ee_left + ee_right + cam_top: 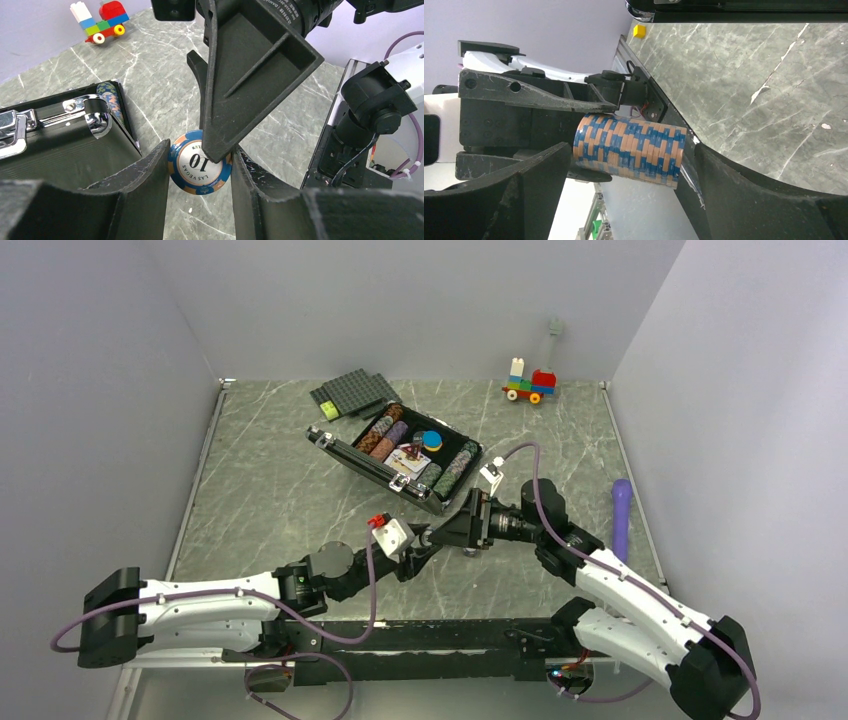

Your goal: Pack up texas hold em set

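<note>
My right gripper should close on the chip stack now. My fingers are beside the two ends of the chip stack (426, 538) (630, 150), so they would hold it.
The black briefcase (352, 452) lies open mid-table, holding multicoloured chip rows (452, 472), cards (407, 453) and a blue disc (432, 439). Its latched silver-trimmed front wall (60, 145) fills the left of the left wrist view. In front of the case my left gripper (200, 156) is shut across a stack of blue-and-orange chips (200, 169), held above the table; the end chip reads "10 Las Vegas". My right gripper (631, 156) stands open around the same stack (629, 150), one finger at each end. One right finger (250, 60) overlaps the end chip's face.
A colourful brick toy car (530, 383) stands at the back right and dark studded baseplates (355, 392) lie behind the case. A purple cylinder (621, 515) rests near the right edge. A small yellow block (639, 31) sits by the table rim.
</note>
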Motion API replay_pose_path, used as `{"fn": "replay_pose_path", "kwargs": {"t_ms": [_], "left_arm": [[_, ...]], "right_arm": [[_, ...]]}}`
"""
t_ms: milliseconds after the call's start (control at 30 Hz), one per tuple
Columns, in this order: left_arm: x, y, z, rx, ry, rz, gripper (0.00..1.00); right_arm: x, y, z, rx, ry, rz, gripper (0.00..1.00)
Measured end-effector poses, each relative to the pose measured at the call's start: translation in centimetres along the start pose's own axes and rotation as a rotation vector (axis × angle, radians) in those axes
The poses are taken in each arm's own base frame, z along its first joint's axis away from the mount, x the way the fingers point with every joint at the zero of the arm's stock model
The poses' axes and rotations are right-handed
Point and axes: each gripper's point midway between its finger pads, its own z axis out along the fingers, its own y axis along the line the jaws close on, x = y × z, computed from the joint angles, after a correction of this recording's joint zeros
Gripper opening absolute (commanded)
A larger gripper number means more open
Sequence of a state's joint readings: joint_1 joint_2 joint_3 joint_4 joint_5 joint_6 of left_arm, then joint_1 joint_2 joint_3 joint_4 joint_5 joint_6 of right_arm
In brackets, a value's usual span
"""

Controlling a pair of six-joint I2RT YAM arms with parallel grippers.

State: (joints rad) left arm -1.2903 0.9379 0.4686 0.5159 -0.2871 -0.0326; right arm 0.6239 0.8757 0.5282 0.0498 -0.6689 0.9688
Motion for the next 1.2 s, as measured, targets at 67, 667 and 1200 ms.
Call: {"fn": "replay_pose_path", "kwargs": {"t_ms": [67, 667, 1200], "left_arm": [[0.1, -0.1, 0.0, 0.003, 0.003, 0.001, 0.0], [0.7, -0.2, 0.3, 0.008, 0.02, 0.017, 0.83], [-4.4, 6.1, -1.6, -0.125, 0.109, -0.014, 1.0]], "right_arm": [[-0.1, 0.0, 0.1, 0.004, -0.004, -0.004, 0.93], [-0.6, -0.7, 0.0, 0.103, -0.01, -0.068, 0.0], [-8.7, -6.0, -5.8, 0.479, -0.231, -0.23, 0.0]]}}
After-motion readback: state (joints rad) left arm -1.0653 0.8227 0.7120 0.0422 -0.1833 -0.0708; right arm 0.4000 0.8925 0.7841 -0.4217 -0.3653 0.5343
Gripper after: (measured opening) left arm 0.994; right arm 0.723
